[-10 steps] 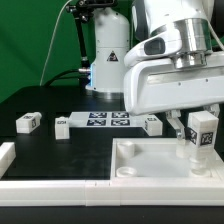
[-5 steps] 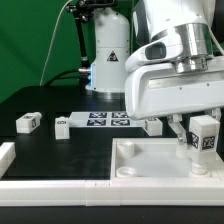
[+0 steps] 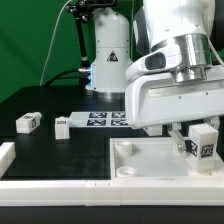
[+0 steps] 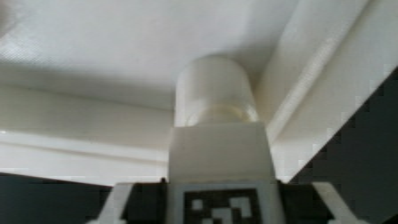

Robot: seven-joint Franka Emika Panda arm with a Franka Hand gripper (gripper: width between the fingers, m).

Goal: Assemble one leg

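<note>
The upright leg's base is down at the white panel's corner [image 3: 200, 172], inside the panel's rim, so the leg would stand. It is now time for my gripper to open.
My gripper [image 3: 197, 142] is shut on a leg [image 3: 203, 140], a small white block with black-and-white tags, and holds it over the right part of the large white square panel [image 3: 150, 160]. In the wrist view the held leg [image 4: 222, 170] fills the middle, its rounded end pointing at the panel [image 4: 107, 90] near a raised rim; my gripper [image 4: 222, 205] grips it at both sides. Two more legs lie on the black table at the exterior view's left: one [image 3: 28, 122] far left, one [image 3: 62, 126] beside the strip.
The marker board [image 3: 105, 120], a long flat white strip with tags, lies behind the panel. A white rail [image 3: 40, 184] runs along the table's front edge. The robot base [image 3: 108, 55] stands at the back before a green screen.
My gripper has moved down with the leg, bringing it closer to the panel's right side.
</note>
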